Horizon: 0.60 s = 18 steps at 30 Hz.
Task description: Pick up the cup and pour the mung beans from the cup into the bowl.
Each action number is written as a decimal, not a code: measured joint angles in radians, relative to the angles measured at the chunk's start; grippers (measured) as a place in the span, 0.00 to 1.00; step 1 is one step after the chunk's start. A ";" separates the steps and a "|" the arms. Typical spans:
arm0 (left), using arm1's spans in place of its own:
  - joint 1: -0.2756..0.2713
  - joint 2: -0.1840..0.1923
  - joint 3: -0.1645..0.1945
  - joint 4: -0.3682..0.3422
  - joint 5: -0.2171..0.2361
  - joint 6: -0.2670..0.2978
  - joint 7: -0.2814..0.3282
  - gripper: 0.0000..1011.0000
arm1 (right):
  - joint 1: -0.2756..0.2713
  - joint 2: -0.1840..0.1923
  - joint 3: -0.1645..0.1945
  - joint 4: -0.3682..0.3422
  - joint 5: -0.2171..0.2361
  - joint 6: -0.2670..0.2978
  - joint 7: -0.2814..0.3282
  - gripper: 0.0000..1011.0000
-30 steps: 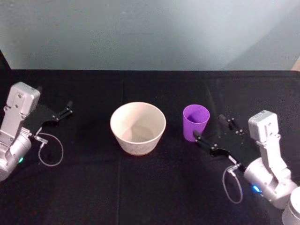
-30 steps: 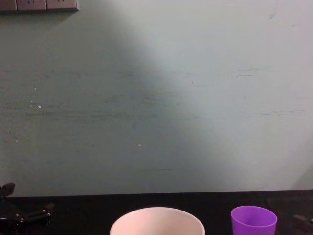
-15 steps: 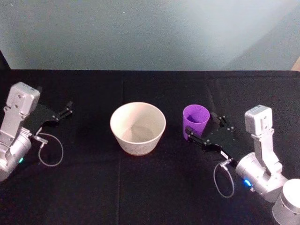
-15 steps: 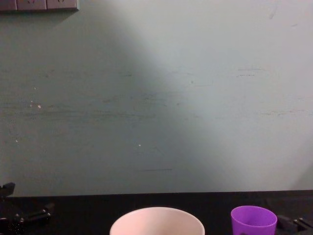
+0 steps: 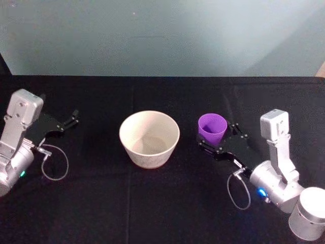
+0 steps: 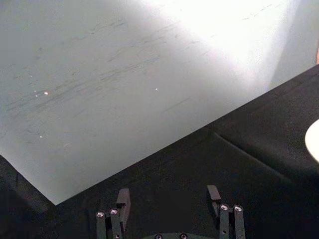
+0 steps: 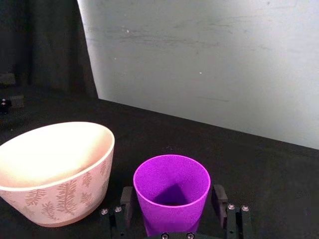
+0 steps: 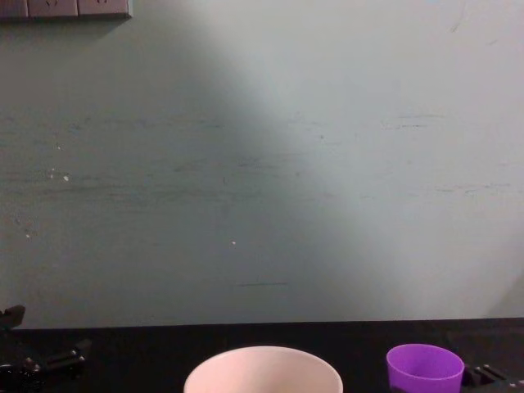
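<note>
The purple cup's open rim [image 7: 172,156] needs to stay free to pour mung beans into the bowl, so my right gripper needs to grab the cup by its side [image 7: 172,218] next.
The purple cup [image 5: 212,127] stands upright on the black table, right of the wide pale bowl [image 5: 149,138]. My right gripper [image 5: 217,135] is open, with one finger on each side of the cup's lower half. The right wrist view shows the cup [image 7: 171,191] between the two fingers [image 7: 126,199] with a thin gap on each side. The cup's inside looks purple and the mung beans are out of view. The bowl [image 7: 55,169] has a leaf pattern. My left gripper [image 5: 71,118] rests open at the table's left, holding nothing.
The black cloth table [image 5: 162,203] runs back to a pale green wall. Loose cable loops hang by each wrist [image 5: 53,162]. The chest view catches the bowl's rim [image 8: 262,368] and the cup's top [image 8: 424,367].
My right gripper has slid forward and leftward until its fingers straddle the cup. The cup, the bowl and the left arm have not moved.
</note>
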 joint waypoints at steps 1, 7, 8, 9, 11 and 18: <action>0.000 0.000 0.000 0.000 0.000 0.000 0.000 0.99 | 0.001 -0.002 0.000 0.002 -0.001 0.000 0.002 0.99; 0.000 0.000 0.000 0.000 0.000 0.000 0.000 0.99 | 0.022 -0.018 0.003 0.028 -0.018 0.010 0.016 0.99; 0.000 0.000 0.000 0.000 0.000 0.000 0.000 0.99 | 0.024 -0.020 0.004 0.030 -0.020 0.011 0.018 0.99; 0.000 0.000 0.000 0.000 0.000 0.000 0.000 0.99 | 0.027 -0.022 0.004 0.033 -0.022 0.012 0.020 0.99; 0.000 0.000 0.000 0.000 0.000 0.000 0.000 0.99 | 0.034 -0.027 0.006 0.041 -0.028 0.015 0.024 0.99; 0.000 0.000 0.000 0.000 0.000 0.000 0.000 0.99 | 0.049 -0.046 0.017 0.062 -0.043 0.018 0.033 0.99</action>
